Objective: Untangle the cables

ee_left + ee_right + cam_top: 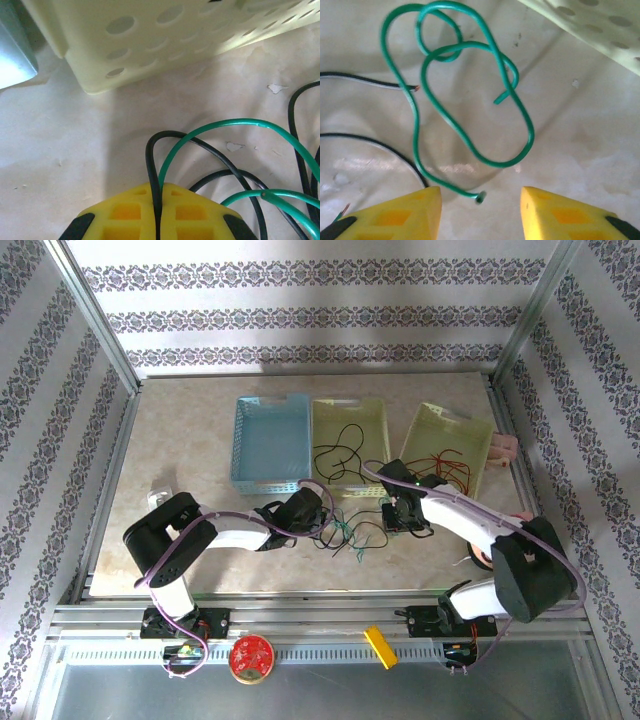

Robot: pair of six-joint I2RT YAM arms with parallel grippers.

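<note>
The right gripper picks up the curly green cable by its cut end (pixel 479 196) next, so that it can be lifted clear of the other cables and put in the blue basket.
A loose clump of green and black cables (pixel 347 532) lies on the table between my two grippers. My left gripper (pixel 322 512) is at the clump's left side. In the left wrist view that gripper (pixel 161 192) is shut on a black cable (pixel 149 155), and a green cable (pixel 220 123) runs into the seam right beside it. My right gripper (pixel 396 518) is at the clump's right and stands open (pixel 481 193). The cut end of a curly green cable (pixel 500 164) lies on the table between its fingertips, and black strands (pixel 370 141) lie to the left.
Three baskets stand behind the clump: a blue one (pixel 240 440), a pale yellow one (pixel 318 440) with black cables in it, and a tilted yellow-green one (pixel 425 420) with red cables. A basket wall (pixel 150 45) is close ahead of my left gripper. A yellow block (pixel 380 646) sits on the front rail.
</note>
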